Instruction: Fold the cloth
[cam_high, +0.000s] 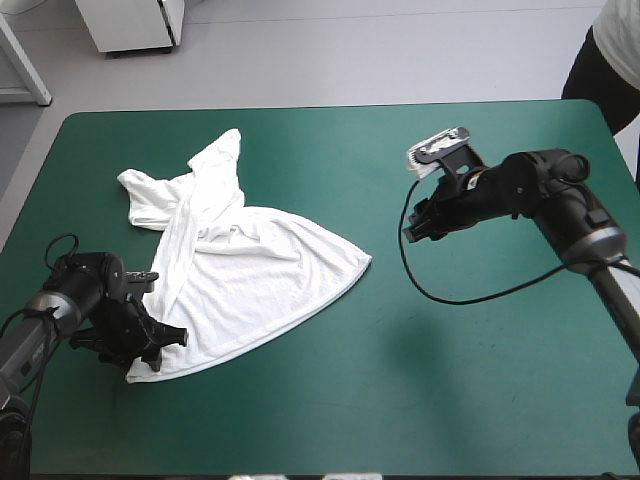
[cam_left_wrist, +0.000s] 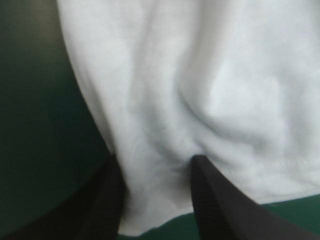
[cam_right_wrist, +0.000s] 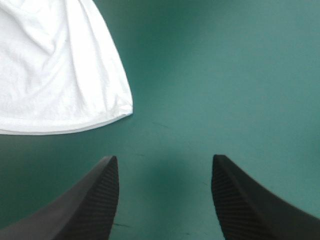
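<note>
The cloth bunches up at its puckered hem corner (cam_high: 147, 369) while the T-shirt's body (cam_high: 245, 285) lies flat, so the robot's left gripper should take hold of the T-shirt at that corner next.
The white T-shirt (cam_high: 250, 270) lies loosely spread on the left half of the table, with a twisted sleeve and collar part toward the far left. My left gripper (cam_high: 160, 345) sits low at the shirt's near-left corner. In the left wrist view its black fingers stand apart, open, with the puckered hem corner of the T-shirt (cam_left_wrist: 200, 75) between them (cam_left_wrist: 155, 160). My right gripper (cam_high: 415, 225) hovers over the cover to the right of the shirt, open (cam_right_wrist: 164, 159). Ahead of it lies the shirt's right hem corner (cam_right_wrist: 50, 65), apart from its fingers.
The teal-green cover (cam_high: 480, 380) takes up the table's right half and near side. The left gripper works close to the table's left edge (cam_high: 20, 225).
</note>
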